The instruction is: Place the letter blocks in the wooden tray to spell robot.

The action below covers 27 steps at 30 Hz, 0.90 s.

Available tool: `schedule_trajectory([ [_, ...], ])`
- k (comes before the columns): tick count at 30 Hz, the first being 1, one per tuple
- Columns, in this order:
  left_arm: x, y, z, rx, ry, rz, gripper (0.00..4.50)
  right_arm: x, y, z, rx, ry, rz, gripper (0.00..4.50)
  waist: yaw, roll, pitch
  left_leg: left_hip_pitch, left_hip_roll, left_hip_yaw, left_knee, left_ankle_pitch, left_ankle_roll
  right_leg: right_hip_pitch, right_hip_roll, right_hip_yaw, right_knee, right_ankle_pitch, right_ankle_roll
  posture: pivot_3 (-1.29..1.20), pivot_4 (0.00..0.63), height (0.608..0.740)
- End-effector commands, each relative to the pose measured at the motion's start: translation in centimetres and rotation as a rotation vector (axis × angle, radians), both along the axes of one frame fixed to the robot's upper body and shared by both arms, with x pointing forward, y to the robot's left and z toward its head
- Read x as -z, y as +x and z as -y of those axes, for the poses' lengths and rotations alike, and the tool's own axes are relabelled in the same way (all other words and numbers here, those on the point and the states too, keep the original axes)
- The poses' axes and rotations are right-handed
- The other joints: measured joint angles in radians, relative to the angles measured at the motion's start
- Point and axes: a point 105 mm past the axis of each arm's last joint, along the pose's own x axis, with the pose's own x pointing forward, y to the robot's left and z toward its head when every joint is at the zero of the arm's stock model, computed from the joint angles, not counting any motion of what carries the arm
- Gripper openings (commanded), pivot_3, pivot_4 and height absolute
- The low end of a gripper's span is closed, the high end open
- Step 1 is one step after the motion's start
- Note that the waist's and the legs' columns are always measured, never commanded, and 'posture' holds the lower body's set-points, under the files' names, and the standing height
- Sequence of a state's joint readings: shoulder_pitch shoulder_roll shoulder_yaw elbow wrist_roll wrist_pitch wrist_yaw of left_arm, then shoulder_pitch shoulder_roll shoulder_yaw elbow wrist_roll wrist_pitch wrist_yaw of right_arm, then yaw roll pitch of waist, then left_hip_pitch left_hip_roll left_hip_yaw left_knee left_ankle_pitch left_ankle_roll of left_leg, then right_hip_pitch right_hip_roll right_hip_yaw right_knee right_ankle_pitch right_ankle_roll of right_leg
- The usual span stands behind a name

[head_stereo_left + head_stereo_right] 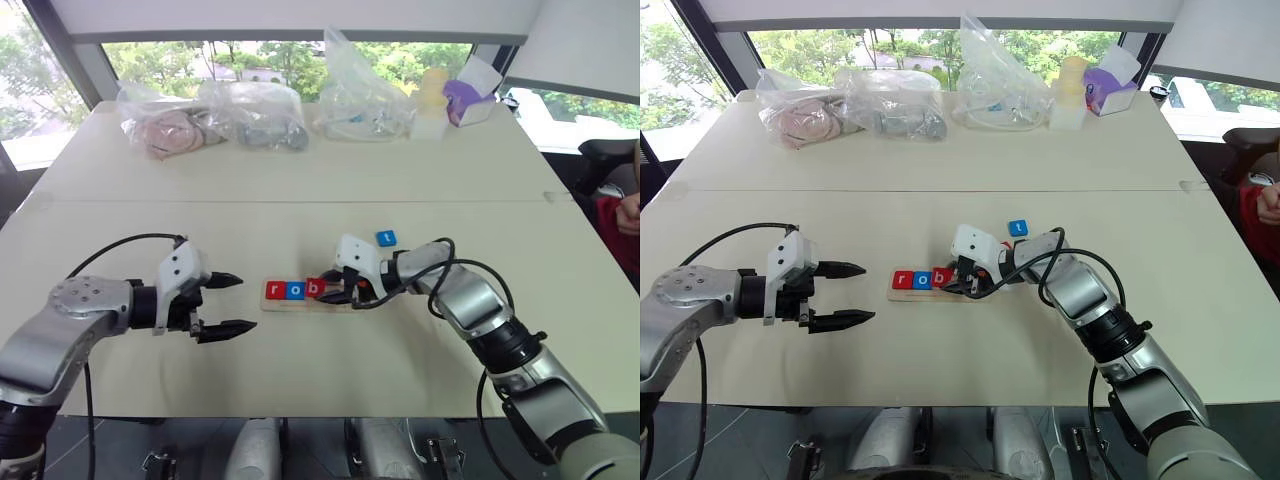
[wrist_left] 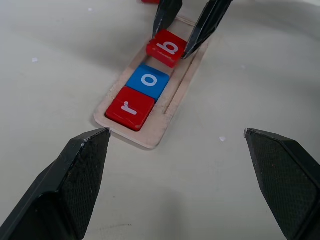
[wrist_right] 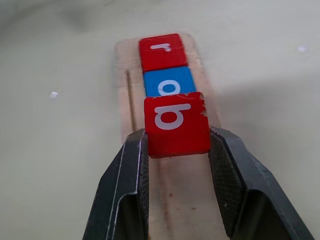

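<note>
My right gripper opens next, since in the right wrist view the red b block (image 3: 177, 125) sits over the wooden tray (image 3: 185, 200) beside the blue o block.
The wooden tray (image 1: 300, 303) lies mid-table, with a red r block (image 1: 275, 290) in its left end slot and a blue o block (image 1: 295, 290) beside it. My right gripper (image 1: 335, 294) is shut on the red b block (image 3: 176, 123), holding it slightly tilted just over the tray, right next to the o. A blue t block (image 1: 386, 238) lies loose on the table behind my right wrist. A sliver of another red piece (image 2: 150, 1) shows past the tray. My left gripper (image 1: 245, 303) hangs open and empty to the left of the tray.
Several clear plastic bags (image 1: 265, 115) and a purple-and-white box (image 1: 470, 100) sit along the table's far edge. A person's hand and red sleeve (image 1: 625, 225) are at the right edge of the head views.
</note>
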State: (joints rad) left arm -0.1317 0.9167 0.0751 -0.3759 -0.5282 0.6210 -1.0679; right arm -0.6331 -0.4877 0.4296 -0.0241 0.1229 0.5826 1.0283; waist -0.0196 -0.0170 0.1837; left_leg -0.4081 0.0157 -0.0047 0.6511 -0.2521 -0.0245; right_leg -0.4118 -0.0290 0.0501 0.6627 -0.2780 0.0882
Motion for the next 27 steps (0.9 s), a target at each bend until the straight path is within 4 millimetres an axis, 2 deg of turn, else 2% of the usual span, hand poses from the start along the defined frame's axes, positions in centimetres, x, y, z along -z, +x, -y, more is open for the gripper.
schedule_trajectory([
  [1, -1.1, 0.1, 0.4, 0.007, -0.014, 0.048, 4.50, -0.8, 0.0, -0.6, -0.028, 0.014, 0.032, 1.11, 0.000, 0.000, 0.000, 0.000, 0.000, 0.000, 0.000, 0.000, 0.000, 0.000, 0.000, 0.000, 0.000, 0.000, 0.000, 0.00, 0.150, 0.735],
  [5, -1.1, 0.2, 0.5, 0.000, -0.017, 0.051, 4.50, -0.6, -0.1, -0.7, -0.035, 0.009, 0.027, 1.11, -0.001, 0.000, 0.000, 0.000, 0.000, 0.000, 0.000, 0.000, 0.000, 0.000, 0.000, 0.000, 0.000, 0.000, 0.000, 0.00, 0.150, 0.735],
  [7, -1.1, 0.3, 0.4, -0.007, -0.018, 0.053, 4.50, -0.6, 0.0, -0.8, -0.035, 0.010, 0.030, 2.20, -0.001, 0.000, 0.000, 0.000, 0.000, 0.000, 0.000, 0.000, 0.000, 0.000, 0.000, 0.000, 0.000, 0.000, 0.000, 0.00, 0.150, 0.735],
  [8, -1.1, 0.4, 0.4, -0.011, -0.019, 0.054, 4.50, -0.6, 0.1, -0.9, -0.034, 0.011, 0.033, 2.56, -0.001, 0.000, 0.000, 0.000, 0.000, 0.000, 0.000, 0.000, 0.000, 0.000, 0.000, 0.000, 0.000, 0.000, 0.000, 0.00, 0.150, 0.735],
  [10, -1.1, 0.4, 0.4, -0.015, -0.019, 0.055, 4.50, -0.8, 0.3, -1.1, -0.033, 0.017, 0.039, 3.75, -0.001, 0.000, 0.000, 0.000, 0.000, 0.000, 0.000, 0.000, 0.000, 0.000, 0.000, 0.000, 0.000, 0.000, 0.000, 0.00, 0.150, 0.735],
  [12, -1.0, 0.5, 0.3, -0.017, -0.019, 0.055, 4.50, -1.0, 0.4, -1.2, -0.031, 0.026, 0.046, 4.45, -0.001, 0.000, 0.000, 0.000, 0.000, 0.000, 0.000, 0.000, 0.000, 0.000, 0.000, 0.000, 0.000, 0.000, 0.000, 0.00, 0.150, 0.735],
  [15, -1.1, 0.6, 0.3, -0.023, -0.022, 0.059, 4.50, -1.5, 0.9, -0.8, -0.009, 0.039, 0.071, 4.45, 0.000, 0.000, 0.000, 0.000, 0.000, 0.000, 0.000, 0.000, 0.000, 0.000, 0.000, 0.000, 0.000, 0.000, 0.000, 0.00, 0.150, 0.735],
  [18, -1.1, 0.6, 0.3, -0.027, -0.025, 0.063, 4.50, -2.4, 1.5, 0.5, 0.039, 0.052, 0.098, 4.45, 0.000, 0.000, 0.000, 0.000, 0.000, 0.000, 0.000, 0.000, 0.000, 0.000, 0.000, 0.000, 0.000, 0.000, 0.000, 0.00, 0.150, 0.735],
  [22, -2.2, 0.7, 0.7, -0.026, -0.078, 0.086, 4.50, -5.3, 2.9, 4.2, 0.225, 0.154, 0.109, 4.45, 0.005, 0.000, 0.000, 0.000, 0.000, 0.000, 0.000, 0.000, 0.000, 0.000, -0.001, 0.000, 0.000, 0.000, 0.000, 0.00, 0.150, 0.735],
  [27, -3.5, 1.3, 2.2, -0.008, -0.148, 0.136, 4.50, -6.6, 3.1, 7.4, 0.458, 0.239, 0.097, 4.45, 0.005, 0.000, 0.000, 0.000, 0.000, -0.001, 0.000, 0.000, 0.000, 0.000, 0.000, 0.000, 0.000, 0.000, 0.000, 0.00, 0.150, 0.735],
])
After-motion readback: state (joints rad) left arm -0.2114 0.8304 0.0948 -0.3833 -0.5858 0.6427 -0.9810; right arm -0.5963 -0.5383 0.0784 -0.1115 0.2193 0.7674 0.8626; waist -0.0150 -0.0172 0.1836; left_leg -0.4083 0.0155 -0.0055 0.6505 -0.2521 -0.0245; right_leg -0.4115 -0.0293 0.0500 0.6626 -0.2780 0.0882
